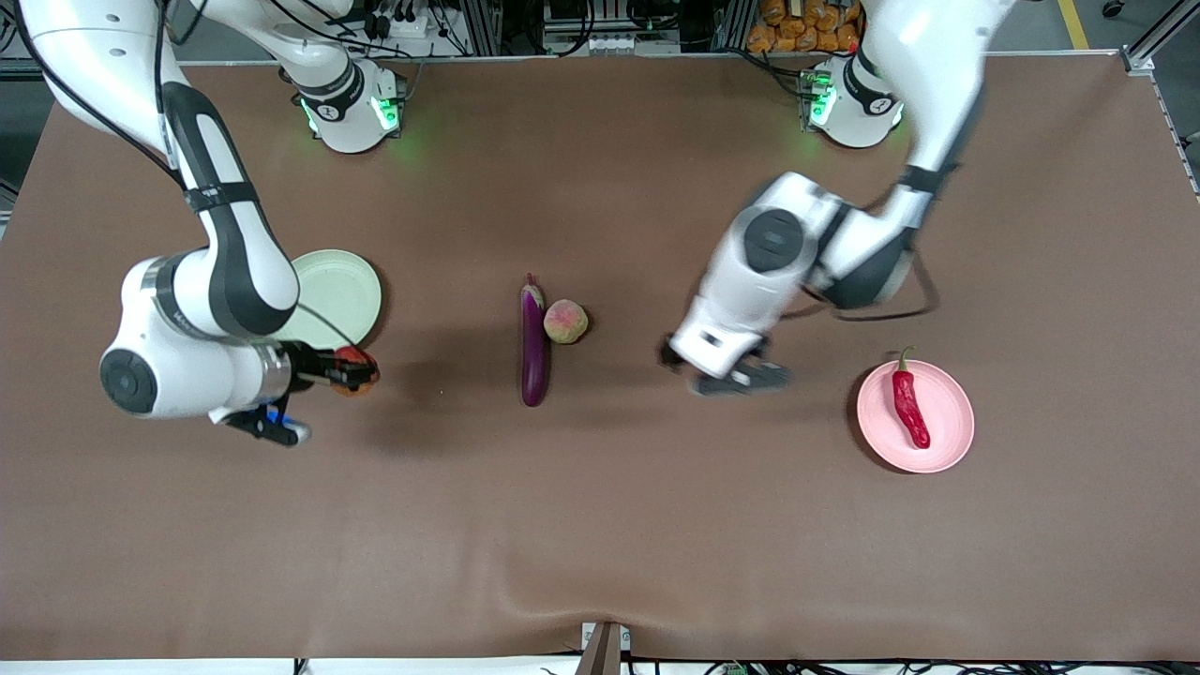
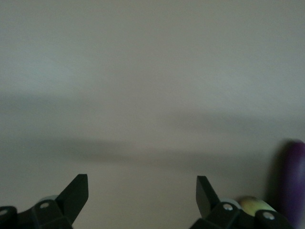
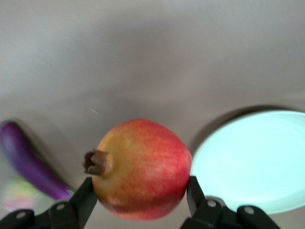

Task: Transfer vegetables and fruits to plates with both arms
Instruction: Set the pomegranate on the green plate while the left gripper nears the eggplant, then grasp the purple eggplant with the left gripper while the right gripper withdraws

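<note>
My left gripper grabs the purple eggplant next, around the middle of its body. Then the eggplant goes onto the pink plate.
My right gripper is shut on the red-orange pomegranate and holds it over the table just beside the pale green plate. In the right wrist view the pomegranate sits between the fingers, with the green plate beside it. The purple eggplant and the peach lie side by side at mid-table. The red chili lies on the pale pink plate. My left gripper is open and empty over the table between the peach and the pink plate; its wrist view shows spread fingers, the eggplant and the peach.
The brown table has bare room toward the front camera. The right arm's elbow and forearm hang over part of the green plate. The arms' bases stand along the table's edge farthest from the front camera.
</note>
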`<state>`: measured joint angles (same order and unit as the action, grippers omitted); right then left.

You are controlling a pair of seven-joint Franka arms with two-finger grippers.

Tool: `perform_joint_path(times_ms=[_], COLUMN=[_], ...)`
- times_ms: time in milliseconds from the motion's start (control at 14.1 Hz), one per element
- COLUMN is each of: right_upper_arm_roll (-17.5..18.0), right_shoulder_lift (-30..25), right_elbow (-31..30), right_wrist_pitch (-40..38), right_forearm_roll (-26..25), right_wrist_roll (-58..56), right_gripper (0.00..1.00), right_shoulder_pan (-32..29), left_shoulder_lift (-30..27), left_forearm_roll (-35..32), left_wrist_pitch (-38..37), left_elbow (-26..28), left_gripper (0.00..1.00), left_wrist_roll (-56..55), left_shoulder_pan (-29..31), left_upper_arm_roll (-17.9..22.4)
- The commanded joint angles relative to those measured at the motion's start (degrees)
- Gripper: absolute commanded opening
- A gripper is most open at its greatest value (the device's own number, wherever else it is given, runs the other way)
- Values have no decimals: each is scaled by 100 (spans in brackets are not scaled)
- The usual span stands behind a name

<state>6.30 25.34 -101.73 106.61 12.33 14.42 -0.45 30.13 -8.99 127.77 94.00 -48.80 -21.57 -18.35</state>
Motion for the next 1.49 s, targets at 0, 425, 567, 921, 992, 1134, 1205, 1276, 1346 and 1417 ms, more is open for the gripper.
perform_joint_path(times_ms=[0,425,567,921,992,1134,1205,1276,1346,1417], right_upper_arm_roll=[126,117,117,179,170,170,170,170,170,170], right_shoulder_lift=[-846,-1076,-927,-900,-900,-865,-821,-812,-803,-786], right_elbow=[-1348,-2017,-2018,-1342,-1167,-946,-858,-779,-691,-595], right_wrist_pitch=[300,246,281,-96,-149,-149,-149,-158,-158,-158], right_forearm_roll=[24,-266,-275,-153,-109,40,189,286,287,296], right_wrist_roll=[-807,-1582,-1574,-1390,-1146,-548,-389,-196,41,296], right_gripper=[0,33,100,100,100,100,100,100,100,100], right_shoulder_pan=[-472,-1122,-1176,-949,-782,-527,-413,-316,-237,-140], left_shoulder_lift=[904,1978,2172,2726,2787,2779,2770,2753,2727,2709], left_forearm_roll=[-138,-262,-270,-279,-270,-209,-209,-209,-209,-200], left_wrist_pitch=[-104,1070,1765,2682,2682,2682,2682,2682,2682,2682], left_elbow=[-915,-1700,-1762,-1920,-1920,-1920,-1912,-1911,-1903,-1903], left_gripper=[100,100,100,100,100,26,0,0,0,0], left_wrist_roll=[-707,-1605,-1852,-2309,-2353,-2432,-2485,-2486,-2494,-2494], left_shoulder_pan=[-819,-2429,-2580,-3404,-3484,-3485,-3477,-3476,-3476,-3468], left_upper_arm_roll=[138,1192,1308,2149,2256,2239,2248,2239,2239,2248])
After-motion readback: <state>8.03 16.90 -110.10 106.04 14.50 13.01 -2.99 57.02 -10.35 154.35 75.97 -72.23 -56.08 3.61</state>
